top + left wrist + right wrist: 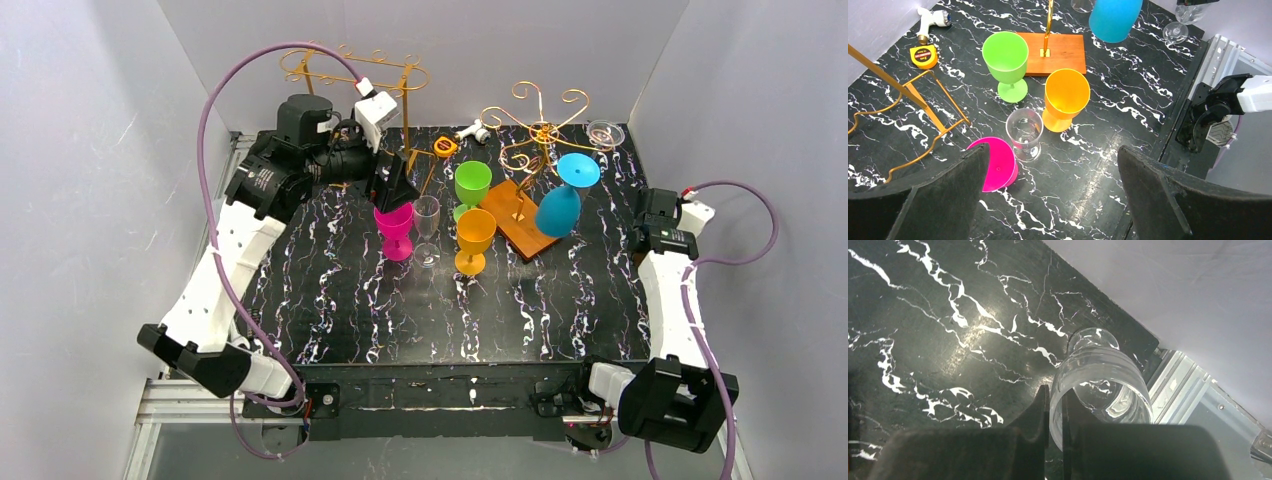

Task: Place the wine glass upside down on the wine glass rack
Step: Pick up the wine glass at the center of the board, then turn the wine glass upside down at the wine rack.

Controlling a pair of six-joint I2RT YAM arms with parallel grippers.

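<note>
My right gripper pinches the clear glass's side from inside and outside and would lift it by its rim (1055, 411).
A gold wire rack (530, 128) on a wooden base (1058, 52) stands at the back right, with a blue glass (560, 205) hanging upside down on it. My left gripper (392, 190) is open and empty, just above a pink glass (998, 162) that stands by its left finger. A clear glass (1024, 132) stands next to the pink one. My right gripper (1057, 405) is shut on the rim of another clear glass (1103, 375), one finger inside and one outside, near the table's right edge. That glass also shows in the left wrist view (1175, 31).
A green glass (472, 185) and an orange glass (475, 238) stand upright mid-table. A second gold rack (350, 70) stands at the back left. A yellow tape measure (445, 147) and a small white object (472, 130) lie along the back, and a clear glass (603, 133) hangs upside down on the back right rack.
</note>
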